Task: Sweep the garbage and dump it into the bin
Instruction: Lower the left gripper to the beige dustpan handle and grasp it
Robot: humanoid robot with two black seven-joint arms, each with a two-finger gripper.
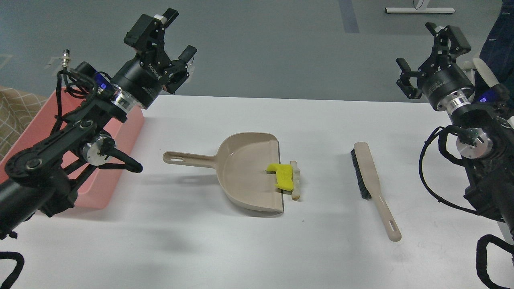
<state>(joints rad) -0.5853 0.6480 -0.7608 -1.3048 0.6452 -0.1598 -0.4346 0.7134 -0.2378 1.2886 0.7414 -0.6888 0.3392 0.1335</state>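
Note:
The dustpan's pan is too wide for the robot's fingers, so the left gripper needs to grab the dustpan by its long narrow handle [188, 159] next.
A beige dustpan [241, 172] lies mid-table, handle pointing left. A bright yellow foam chunk [283, 176] rests on its right lip, and an off-white stick [296, 180] lies just right of the lip on the table. A beige brush [371, 182] with dark bristles lies further right, handle toward the front. The pink bin [120, 132] stands at the table's left edge, partly hidden by my left arm. My left gripper [176, 34] is open and empty, raised above the back left. My right gripper [423, 50] is open and empty, raised at the back right.
The white table [241, 249] ends at its back edge against a grey floor. A patterned tan cloth [16, 116] shows at the far left behind the bin. Black cables hang from both arms near the view's edges.

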